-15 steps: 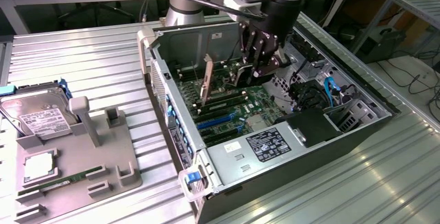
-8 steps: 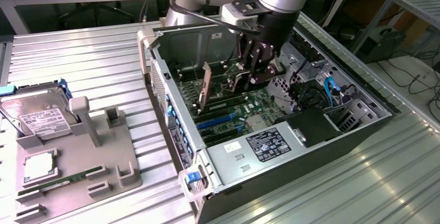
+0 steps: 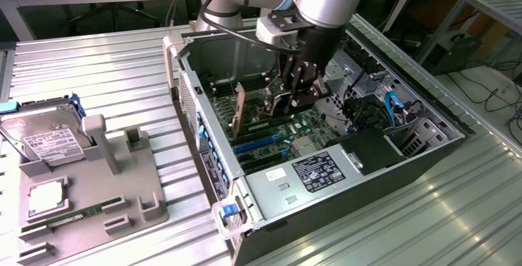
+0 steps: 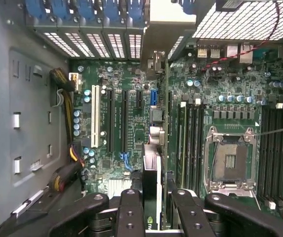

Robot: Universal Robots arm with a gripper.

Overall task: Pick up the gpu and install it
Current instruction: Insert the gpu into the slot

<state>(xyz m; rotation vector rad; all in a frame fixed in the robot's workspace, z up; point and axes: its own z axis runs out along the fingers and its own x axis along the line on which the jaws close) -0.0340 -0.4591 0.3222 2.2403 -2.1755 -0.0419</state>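
Observation:
The GPU's lower edge point(image 3: 236, 133) is above and beside the blue slot point(image 3: 257, 145). My gripper should keep hold of the GPU, lower it about 10 cm and move it about 4 cm toward the case side with the blue latches first, then let go.
My gripper point(image 3: 294, 98) reaches down into the open computer case point(image 3: 183, 64), over the green motherboard point(image 3: 306, 125). It is shut on the gpu point(image 4: 151, 173), a thin green card that the wrist view shows edge-on between the two black fingers point(image 4: 130, 207). The card runs from the fingers to its silver bracket point(image 4: 156, 64) at the case's slotted rear wall. It hangs well above the motherboard, beside the black expansion slots point(image 4: 124, 118) and the short blue slot point(image 4: 154, 97). In the exterior view the gpu point(image 3: 257, 107) stands on edge below the wrist.
A grey parts tray point(image 3: 122, 199) at the exterior view's left holds a hard drive point(image 3: 45, 134), a processor point(image 3: 45, 195) and a RAM stick point(image 3: 82, 211). Inside the case are the empty CPU socket point(image 4: 230, 158), memory slots point(image 4: 193, 143), a power supply point(image 3: 322, 171) and cables point(image 3: 392, 107).

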